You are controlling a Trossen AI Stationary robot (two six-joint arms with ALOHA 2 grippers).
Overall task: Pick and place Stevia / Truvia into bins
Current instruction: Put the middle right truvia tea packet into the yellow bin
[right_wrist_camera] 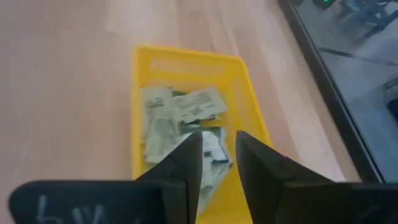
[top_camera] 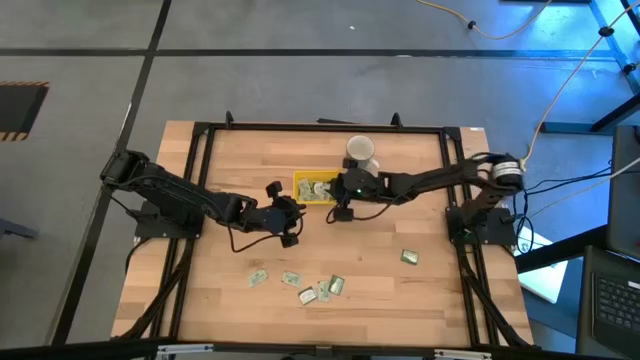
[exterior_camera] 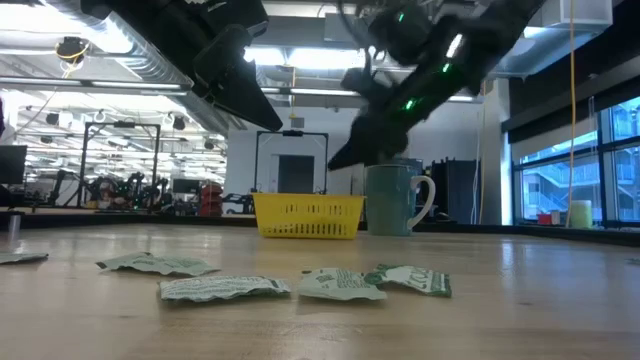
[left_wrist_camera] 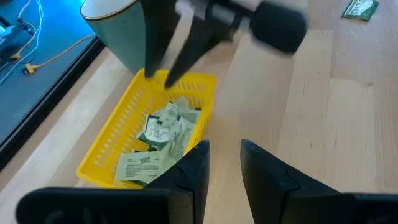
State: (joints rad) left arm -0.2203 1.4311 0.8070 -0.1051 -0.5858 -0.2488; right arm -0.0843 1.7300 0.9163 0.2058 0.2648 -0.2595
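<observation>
The lone sachet needs to join the pile in the yellow tray, so my right gripper will next grab it by its end (top_camera: pixel 410 257).
The bright-yellow tray (top_camera: pixel 312 188) sits on the table near the far middle, with several pale green and white sachets (right_wrist_camera: pixel 177 112) piled inside it. Several more sachets (top_camera: pixel 320 288) lie flat on the wood near the front edge, and one (top_camera: pixel 409 257) lies apart to the right. My right gripper (right_wrist_camera: pixel 217 135) hovers over the tray's right end, open by a narrow gap, with nothing between the fingers. My left gripper (left_wrist_camera: pixel 224 146) hangs just in front of the tray's left end, open and empty. In the left wrist view the right gripper (left_wrist_camera: pixel 163 73) stands above the tray's far end.
A teal mug (top_camera: pixel 360 150) with a handle stands just beyond the tray's right end, close to the right arm. A black frame (top_camera: pixel 200 160) runs round the tabletop. Bare wood stretches between the tray and the loose sachets (exterior_camera: pixel 225 288).
</observation>
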